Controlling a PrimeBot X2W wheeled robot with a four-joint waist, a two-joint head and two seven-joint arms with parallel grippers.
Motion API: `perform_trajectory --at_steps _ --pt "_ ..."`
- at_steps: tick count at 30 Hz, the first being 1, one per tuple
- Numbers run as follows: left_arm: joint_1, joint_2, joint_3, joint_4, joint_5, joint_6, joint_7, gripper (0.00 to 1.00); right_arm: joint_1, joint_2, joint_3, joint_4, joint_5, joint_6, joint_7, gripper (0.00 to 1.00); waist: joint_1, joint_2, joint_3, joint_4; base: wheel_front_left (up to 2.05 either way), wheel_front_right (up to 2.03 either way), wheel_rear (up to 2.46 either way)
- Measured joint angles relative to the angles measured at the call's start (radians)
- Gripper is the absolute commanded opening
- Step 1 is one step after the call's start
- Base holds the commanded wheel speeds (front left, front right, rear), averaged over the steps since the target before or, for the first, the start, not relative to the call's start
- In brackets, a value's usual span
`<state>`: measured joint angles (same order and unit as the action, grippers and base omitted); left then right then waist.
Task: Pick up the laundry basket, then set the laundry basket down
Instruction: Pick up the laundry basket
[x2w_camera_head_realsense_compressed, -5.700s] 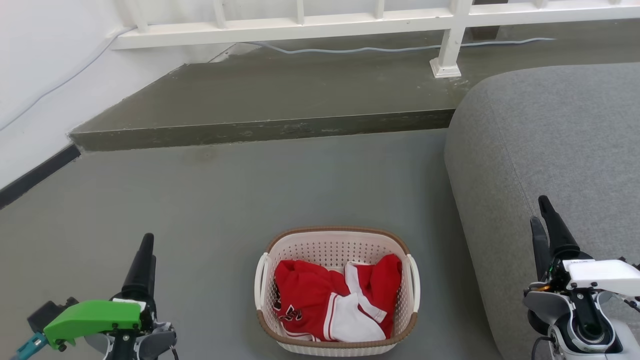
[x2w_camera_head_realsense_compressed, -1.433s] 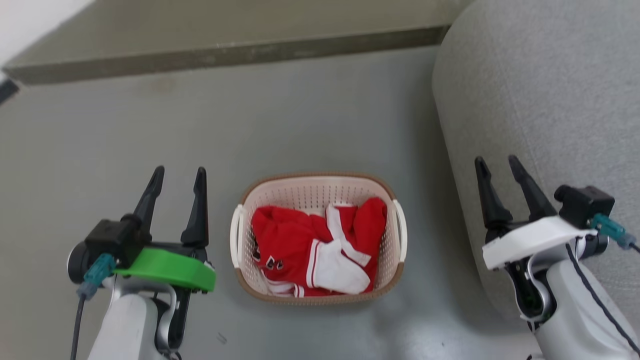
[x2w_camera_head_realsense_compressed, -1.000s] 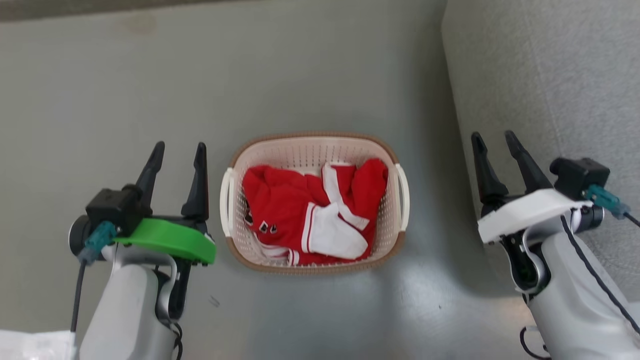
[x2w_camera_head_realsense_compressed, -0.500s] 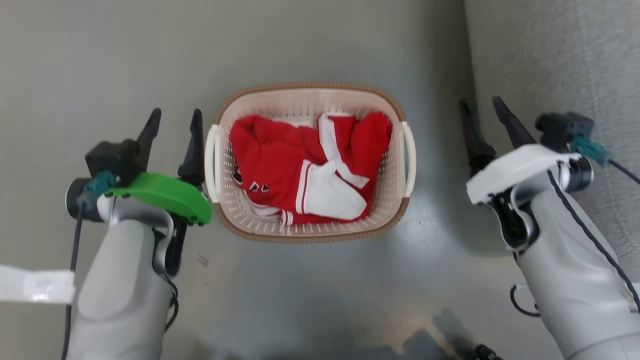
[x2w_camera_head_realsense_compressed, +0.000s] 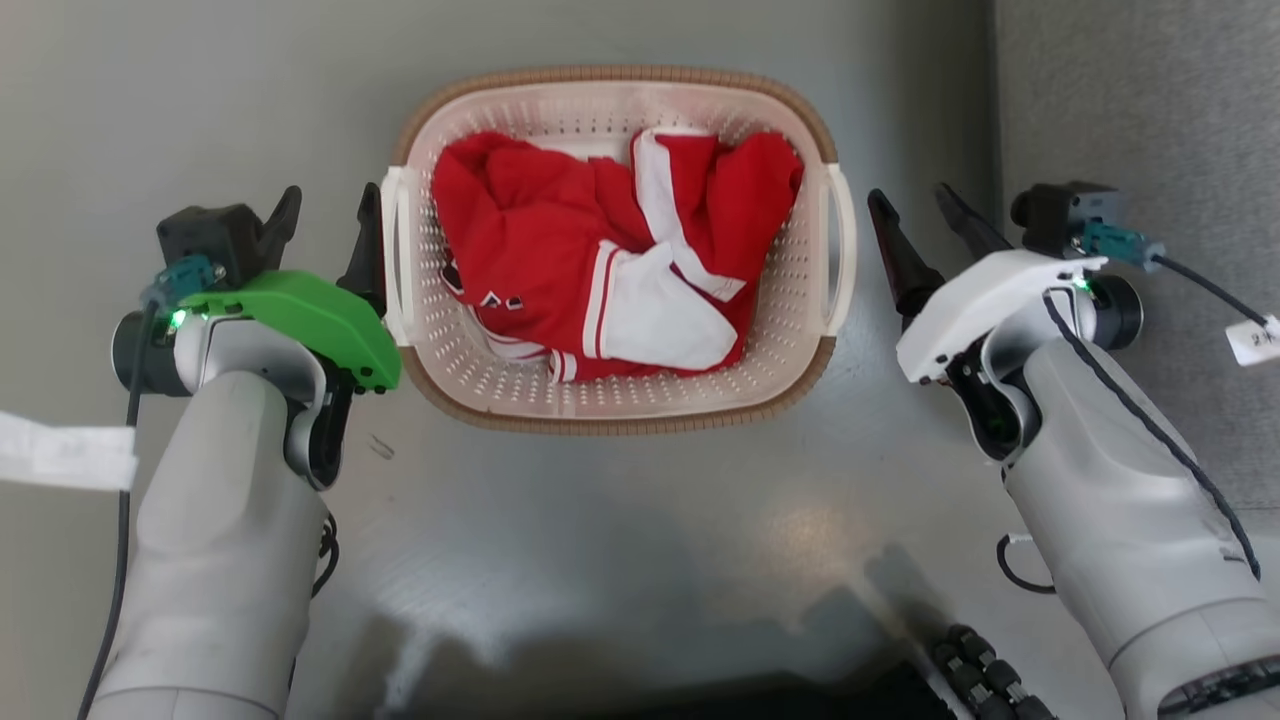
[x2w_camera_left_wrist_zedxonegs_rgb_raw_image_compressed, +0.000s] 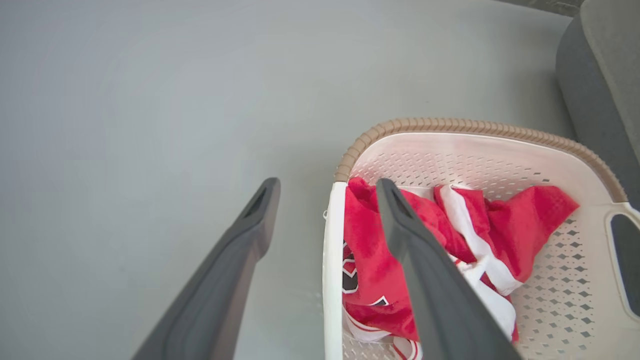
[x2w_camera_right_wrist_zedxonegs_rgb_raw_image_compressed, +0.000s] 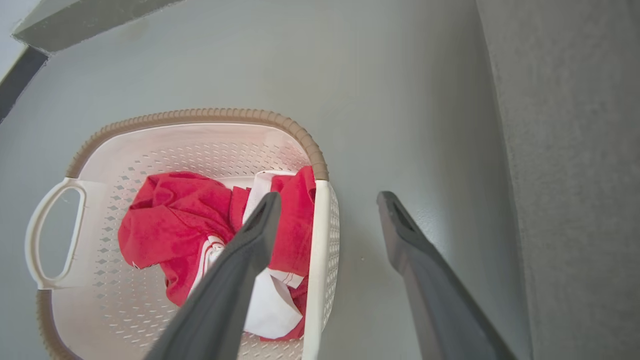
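Observation:
I will next grip the basket with my left gripper by its white end handle (x2w_camera_head_realsense_compressed: 397, 256), because a loose garment (x2w_camera_head_realsense_compressed: 600, 264) in the open basket could slide out if the basket tipped.
The laundry basket (x2w_camera_head_realsense_compressed: 610, 75) stands on the grey floor, cream-white and perforated with a brown rim, holding a red and white garment (x2w_camera_head_realsense_compressed: 560, 220). My left gripper (x2w_camera_head_realsense_compressed: 328, 212) is open just outside the basket's left handle (x2w_camera_head_realsense_compressed: 393, 250), its inner finger close against it. In the left wrist view the left gripper (x2w_camera_left_wrist_zedxonegs_rgb_raw_image_compressed: 327, 184) hovers with one finger to each side of that handle (x2w_camera_left_wrist_zedxonegs_rgb_raw_image_compressed: 330, 270). My right gripper (x2w_camera_head_realsense_compressed: 910, 198) is open a short way off the right handle (x2w_camera_head_realsense_compressed: 840, 240). In the right wrist view the right gripper (x2w_camera_right_wrist_zedxonegs_rgb_raw_image_compressed: 328, 197) likewise brackets the basket (x2w_camera_right_wrist_zedxonegs_rgb_raw_image_compressed: 200, 114) wall from above.
A grey sofa (x2w_camera_head_realsense_compressed: 1130, 100) rises close beside the right arm, also seen as the sofa (x2w_camera_right_wrist_zedxonegs_rgb_raw_image_compressed: 575, 150) at right. A raised floor step (x2w_camera_right_wrist_zedxonegs_rgb_raw_image_compressed: 75, 20) lies beyond the basket. A white tag (x2w_camera_head_realsense_compressed: 60, 455) hangs off the left arm. My dark base (x2w_camera_head_realsense_compressed: 800, 700) is at the bottom edge.
The head camera has tilted down, so the basket sits higher in the picture. Both open grippers have drawn in toward the basket's side handles, the left one nearly touching.

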<state>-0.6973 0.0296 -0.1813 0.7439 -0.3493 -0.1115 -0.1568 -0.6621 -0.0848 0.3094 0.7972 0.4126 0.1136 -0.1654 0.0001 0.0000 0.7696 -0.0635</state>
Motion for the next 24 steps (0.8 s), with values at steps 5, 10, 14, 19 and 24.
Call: perform_trajectory --at_steps 5,10,14,19,24 --pt "-0.038 -0.002 -0.019 0.064 -0.001 -0.002 0.021 1.00 -0.032 0.009 0.020 0.057 0.003 0.001 0.001 1.00 0.0000 0.0000 0.043 0.001 0.00 0.00 0.00" --pt "-0.072 -0.003 -0.042 0.111 -0.006 -0.006 0.030 1.00 -0.069 0.013 0.047 0.100 0.003 0.001 0.003 1.00 0.0000 0.0000 0.076 0.006 0.00 0.00 0.00" --pt "-0.102 -0.003 -0.060 0.138 -0.006 -0.011 0.043 1.00 -0.102 0.018 0.072 0.127 0.004 0.010 0.009 1.00 0.0000 0.0000 0.099 0.010 0.00 0.00 0.00" --pt "-0.145 -0.005 -0.087 0.171 -0.010 -0.012 0.061 1.00 -0.140 0.020 0.100 0.158 0.009 0.010 0.013 1.00 -0.0001 0.0000 0.130 0.014 0.00 0.00 0.00" --pt "-0.173 -0.007 -0.115 0.199 -0.017 -0.012 0.074 1.00 -0.171 0.020 0.114 0.195 0.012 0.010 0.021 1.00 -0.0001 0.0000 0.161 0.018 0.00 0.00 0.00"
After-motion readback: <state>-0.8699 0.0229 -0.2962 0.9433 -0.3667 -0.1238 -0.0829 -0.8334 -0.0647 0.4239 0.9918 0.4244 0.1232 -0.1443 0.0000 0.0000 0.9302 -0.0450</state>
